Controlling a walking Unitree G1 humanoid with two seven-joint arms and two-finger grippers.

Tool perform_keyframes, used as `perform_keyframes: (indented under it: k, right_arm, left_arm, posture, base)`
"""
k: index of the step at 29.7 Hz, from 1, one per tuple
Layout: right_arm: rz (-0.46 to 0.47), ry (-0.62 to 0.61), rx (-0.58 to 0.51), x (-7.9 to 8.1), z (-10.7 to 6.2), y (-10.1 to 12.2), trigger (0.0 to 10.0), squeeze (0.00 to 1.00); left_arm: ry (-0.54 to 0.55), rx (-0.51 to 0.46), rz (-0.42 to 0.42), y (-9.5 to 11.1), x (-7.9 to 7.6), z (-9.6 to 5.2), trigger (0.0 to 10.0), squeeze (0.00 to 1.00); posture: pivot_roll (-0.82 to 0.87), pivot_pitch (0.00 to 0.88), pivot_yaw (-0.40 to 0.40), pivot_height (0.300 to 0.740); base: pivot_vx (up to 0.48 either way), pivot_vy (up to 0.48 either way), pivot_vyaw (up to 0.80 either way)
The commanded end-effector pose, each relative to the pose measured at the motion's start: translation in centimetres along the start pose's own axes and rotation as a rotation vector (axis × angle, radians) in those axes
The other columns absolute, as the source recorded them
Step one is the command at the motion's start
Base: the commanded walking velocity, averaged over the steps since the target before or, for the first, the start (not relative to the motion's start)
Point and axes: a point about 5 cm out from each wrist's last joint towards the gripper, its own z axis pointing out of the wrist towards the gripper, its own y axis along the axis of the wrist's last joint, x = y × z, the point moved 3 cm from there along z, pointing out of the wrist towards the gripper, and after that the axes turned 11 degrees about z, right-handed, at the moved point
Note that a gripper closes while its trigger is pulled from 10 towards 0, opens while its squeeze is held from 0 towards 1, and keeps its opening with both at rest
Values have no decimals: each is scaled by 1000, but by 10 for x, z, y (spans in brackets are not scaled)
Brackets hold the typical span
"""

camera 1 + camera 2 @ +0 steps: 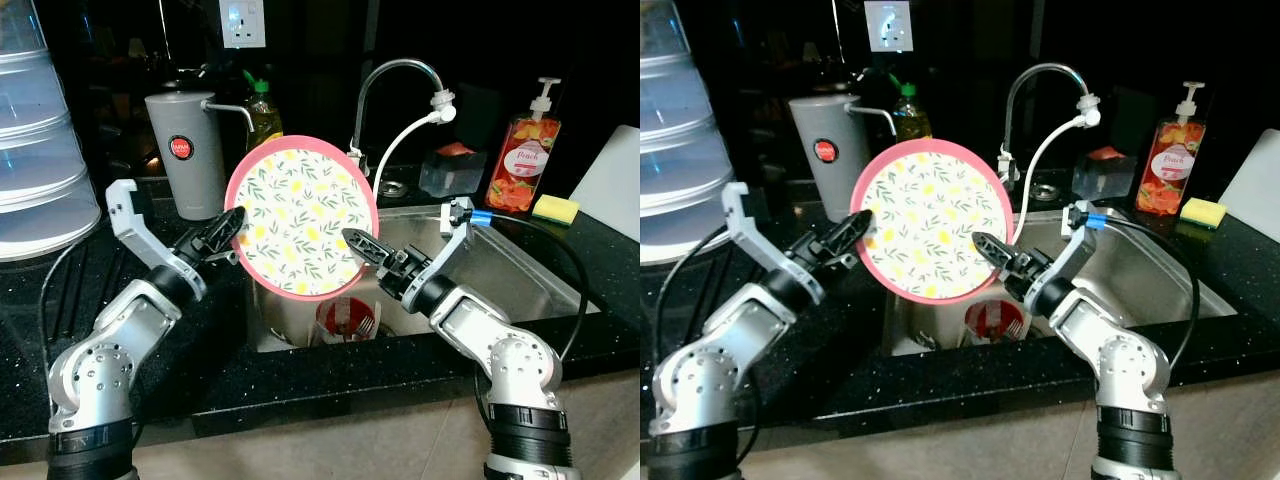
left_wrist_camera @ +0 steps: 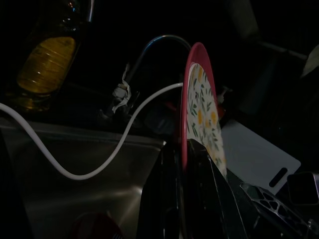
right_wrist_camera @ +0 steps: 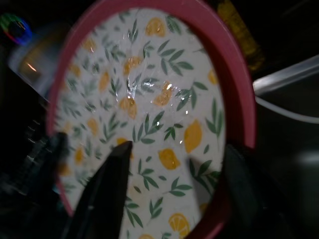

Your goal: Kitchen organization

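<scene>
The lemon-print plate needs to come apart from the pink dish (image 3: 241, 99) behind the plate, so the right gripper will next grab the plate by its white rim (image 3: 219, 169).
A round plate (image 1: 300, 215) with a lemon-and-leaf print, nested in a larger pink dish, stands upright in the air over the sink's left end, its face toward me. My left gripper (image 1: 232, 222) is shut on the dish's left rim; in the left wrist view the dish's edge runs between the two fingers. My right gripper (image 1: 358, 243) is open at the plate's lower right. In the right wrist view one finger (image 3: 107, 191) lies across the printed face (image 3: 149, 99) and the other sits past the rim.
Below the plate the steel sink (image 1: 520, 270) holds a red-and-white cup (image 1: 345, 318) with a fork. Behind are a curved tap (image 1: 390, 75), grey jug (image 1: 185, 150), orange soap bottle (image 1: 522, 160) and yellow sponge (image 1: 555, 208). Stacked clear tubs (image 1: 35, 150) stand far left.
</scene>
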Motion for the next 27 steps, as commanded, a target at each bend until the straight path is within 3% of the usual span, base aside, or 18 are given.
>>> perform_keyframes:
  k: [1, 2, 9, 21, 22, 23, 24, 27]
  right_arm:
    - [62, 57, 39, 7, 3, -10, 0, 0]
    - [97, 79, 40, 8, 2, -12, 0, 0]
    - [112, 81, 60, 7, 1, -16, 0, 0]
    - [138, 5, 61, -7, 3, -19, 0, 0]
    - [143, -12, 65, -10, 3, -21, 3529, 0]
    - [143, -12, 65, -10, 3, -21, 3529, 0]
    - [148, -28, 71, -12, 3, -22, 10000, 0]
    - [188, -89, 109, -26, 6, -35, 10000, 0]
  left_arm:
    - [-54, 3, -22, -3, -11, 3, 10000, 0]
    - [-54, 1, -45, -5, -11, 4, 10000, 0]
    - [-46, 6, -76, -9, -10, 4, 10000, 0]
    - [-11, -11, -150, -12, -3, 2, 10000, 0]
    - [-7, -12, -160, -13, -3, 2, 10000, 0]
    - [-7, -12, -160, -13, -3, 2, 10000, 0]
    - [0, -10, -172, -14, -2, 3, 10000, 0]
    - [90, 78, -227, -28, 9, 9, 10000, 0]
  posture:
    - [-32, 23, -8, 740]
    - [-32, 23, -9, 740]
    - [-32, 23, -9, 740]
    - [-30, 35, -11, 740]
    - [-31, 36, -10, 740]
    - [-31, 36, -10, 740]
    - [-31, 36, -10, 740]
    - [-35, 38, -6, 740]
  base:
    - [0, 0, 0]
    - [0, 0, 0]
    - [0, 0, 0]
    - [0, 0, 0]
    - [0, 0, 0]
    - [0, 0, 0]
    - [0, 0, 0]
    - [0, 0, 0]
